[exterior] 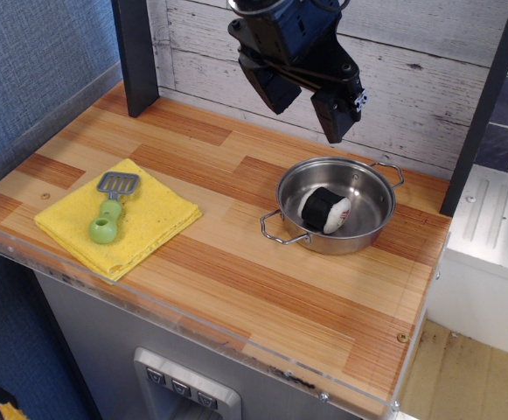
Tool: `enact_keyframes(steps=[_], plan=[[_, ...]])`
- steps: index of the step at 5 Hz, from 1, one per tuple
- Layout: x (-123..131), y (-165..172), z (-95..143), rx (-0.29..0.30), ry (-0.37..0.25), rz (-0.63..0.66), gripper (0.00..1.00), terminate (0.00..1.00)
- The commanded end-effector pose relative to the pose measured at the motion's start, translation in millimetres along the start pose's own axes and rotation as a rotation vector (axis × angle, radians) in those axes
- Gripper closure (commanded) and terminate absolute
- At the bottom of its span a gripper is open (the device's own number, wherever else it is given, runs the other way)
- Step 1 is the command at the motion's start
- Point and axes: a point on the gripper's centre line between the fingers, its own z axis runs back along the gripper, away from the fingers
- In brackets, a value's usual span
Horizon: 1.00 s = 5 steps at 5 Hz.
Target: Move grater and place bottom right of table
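Note:
The gripper grabs the spatula by its lime-green handle (pixel 106 222) next, to move it off the yellow cloth (pixel 153 219) to the table's front corner.
The spatula (pixel 111 206) has a lime-green handle and a flat grey slotted head. It lies on the yellow folded cloth (pixel 153 219) at the left front of the wooden table (pixel 262 289). My gripper (pixel 304 107) is black and hangs high above the back middle of the table, far to the right of the spatula. Its jaws stand apart and hold nothing.
A steel pan (pixel 367 179) with two handles stands at the right middle and holds a black and white toy piece (pixel 324 210). A dark post (pixel 135 57) rises at the back left and another (pixel 481 105) at the right. A white plank wall stands behind.

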Motion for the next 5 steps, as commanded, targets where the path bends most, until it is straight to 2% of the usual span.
enact_keyframes(steps=[1,2,3,4,5], plan=[[0.0,0.0,0.0,0.0,0.0,0.0,0.0,0.0],[-23.8,26.3,8.7,0.092,0.048,0.121,0.0,0.0],[-50.9,51.0,9.0,0.123,0.094,0.244,0.0,0.0],[-81.2,79.5,10.6,0.205,0.143,0.335,0.0,0.0],[-99.3,95.2,8.2,0.305,0.219,0.383,0.0,0.0]])
